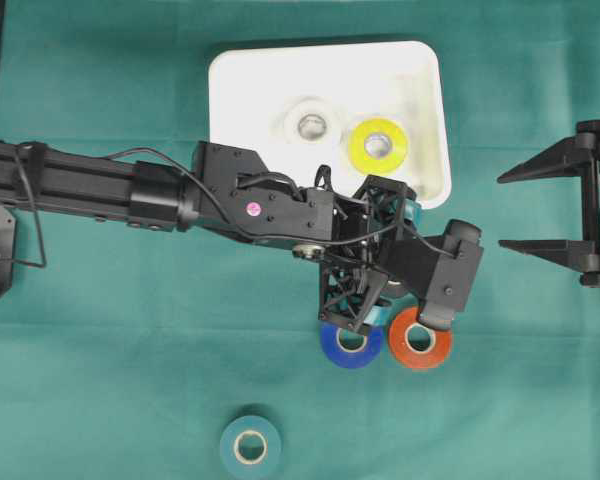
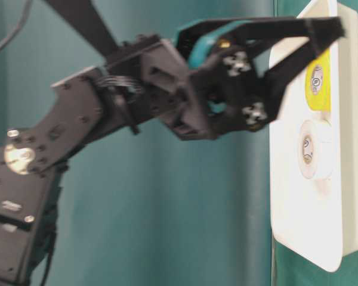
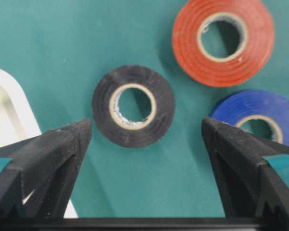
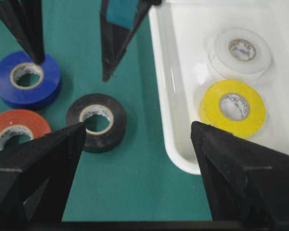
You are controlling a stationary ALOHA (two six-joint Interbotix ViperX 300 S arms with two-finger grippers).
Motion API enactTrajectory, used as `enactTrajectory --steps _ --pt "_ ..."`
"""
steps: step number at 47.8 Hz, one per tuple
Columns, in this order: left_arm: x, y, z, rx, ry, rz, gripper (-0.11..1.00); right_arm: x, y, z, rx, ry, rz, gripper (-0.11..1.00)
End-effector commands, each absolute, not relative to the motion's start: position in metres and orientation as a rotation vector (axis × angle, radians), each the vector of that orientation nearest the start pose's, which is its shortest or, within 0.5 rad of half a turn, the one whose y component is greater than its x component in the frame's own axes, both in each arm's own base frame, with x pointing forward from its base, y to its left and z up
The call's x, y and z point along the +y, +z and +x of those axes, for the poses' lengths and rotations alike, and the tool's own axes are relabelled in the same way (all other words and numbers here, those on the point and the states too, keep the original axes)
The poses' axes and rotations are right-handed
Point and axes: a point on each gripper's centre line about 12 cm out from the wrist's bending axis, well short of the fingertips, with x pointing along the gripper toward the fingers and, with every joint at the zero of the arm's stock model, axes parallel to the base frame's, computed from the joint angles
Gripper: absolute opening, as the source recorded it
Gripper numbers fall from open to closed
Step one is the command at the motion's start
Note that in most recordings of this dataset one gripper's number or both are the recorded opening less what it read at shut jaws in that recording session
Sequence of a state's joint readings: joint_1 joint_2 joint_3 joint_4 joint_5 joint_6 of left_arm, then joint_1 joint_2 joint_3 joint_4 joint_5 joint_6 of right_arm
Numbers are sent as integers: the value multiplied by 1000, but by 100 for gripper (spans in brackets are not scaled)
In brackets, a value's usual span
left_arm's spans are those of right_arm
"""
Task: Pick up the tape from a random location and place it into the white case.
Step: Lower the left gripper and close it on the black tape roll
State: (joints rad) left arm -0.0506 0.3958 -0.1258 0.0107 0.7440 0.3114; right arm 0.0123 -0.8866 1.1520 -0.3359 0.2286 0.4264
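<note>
The black tape roll has an open hole (image 3: 132, 106) with room for a fingertip, so my left gripper should next go down with one finger inside the hole and the other outside the roll, and close on one side (image 3: 164, 108) of the ring.
A black tape roll (image 3: 133, 106) lies flat on the green cloth just ahead of my left gripper (image 3: 147, 127), which hovers above it, open and empty. In the overhead view that arm hides the black roll. An orange roll (image 1: 420, 337) and a blue roll (image 1: 351, 345) lie close beside it. The white case (image 1: 250, 90) at the back holds a yellow roll (image 1: 378, 144) and a white roll (image 1: 311, 124). My right gripper (image 1: 502, 212) stands open and empty at the right edge, facing the case (image 4: 178, 72) and the black roll (image 4: 96, 122).
A teal roll (image 1: 250, 446) lies alone near the front edge. The left arm stretches across the middle from the left side, its wrist just below the case's front right corner. Green cloth covers the whole table.
</note>
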Motion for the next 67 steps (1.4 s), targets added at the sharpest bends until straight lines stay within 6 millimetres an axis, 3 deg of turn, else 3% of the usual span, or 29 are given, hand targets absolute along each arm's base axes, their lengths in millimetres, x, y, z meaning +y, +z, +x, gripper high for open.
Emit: enactTrajectory --steps 1,14,67 --pt "-24 209 525 968 -193 328 93 -6 233 202 465 -81 72 84" --pt "-26 173 527 1033 -222 350 94 -6 230 204 473 -79 72 84" --pt "-36 122 535 1067 -247 364 93 -6 228 205 481 -79 72 84"
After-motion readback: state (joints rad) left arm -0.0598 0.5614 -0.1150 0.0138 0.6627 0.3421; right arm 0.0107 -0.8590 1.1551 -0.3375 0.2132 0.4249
